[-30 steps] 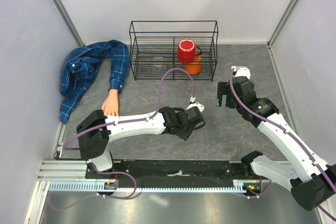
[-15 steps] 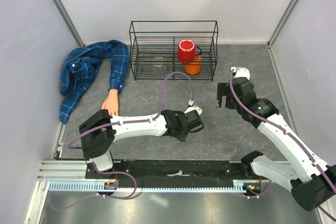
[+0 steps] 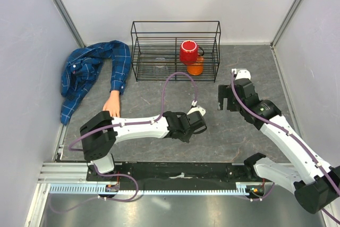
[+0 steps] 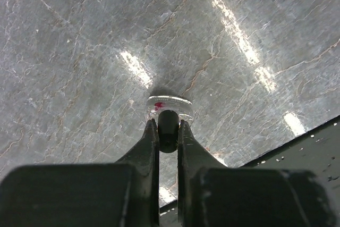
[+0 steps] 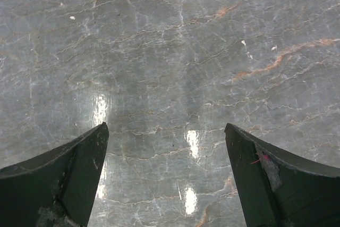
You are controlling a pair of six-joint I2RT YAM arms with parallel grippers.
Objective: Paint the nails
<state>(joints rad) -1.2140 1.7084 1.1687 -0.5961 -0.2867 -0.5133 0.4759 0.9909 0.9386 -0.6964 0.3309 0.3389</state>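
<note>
Next, my right gripper reaches the bottle and grabs its clear glass body, which leaves the black cap (image 4: 168,131) free for my left gripper to unscrew.
The fake hand (image 3: 112,104) lies palm down at the left, in a blue plaid sleeve (image 3: 119,70); its nails are too small to make out. My left gripper (image 3: 195,124) is low over the table's middle, well right of the hand. In the left wrist view it (image 4: 168,123) is shut on the black cap (image 4: 168,131) of a small clear glass bottle (image 4: 170,104) with red traces, which stands on the table. My right gripper (image 3: 225,100) is open and empty above bare table, its jaws wide apart in the right wrist view (image 5: 166,126).
A black wire basket (image 3: 176,51) stands at the back with a red cup (image 3: 188,51) over an orange object (image 3: 195,68) in it. The rest of the plaid shirt (image 3: 85,73) is heaped at the back left. Grey walls enclose the stone-patterned table (image 3: 154,99).
My left gripper has shifted slightly down and to the left in the top view. My right gripper has edged a little to the left.
</note>
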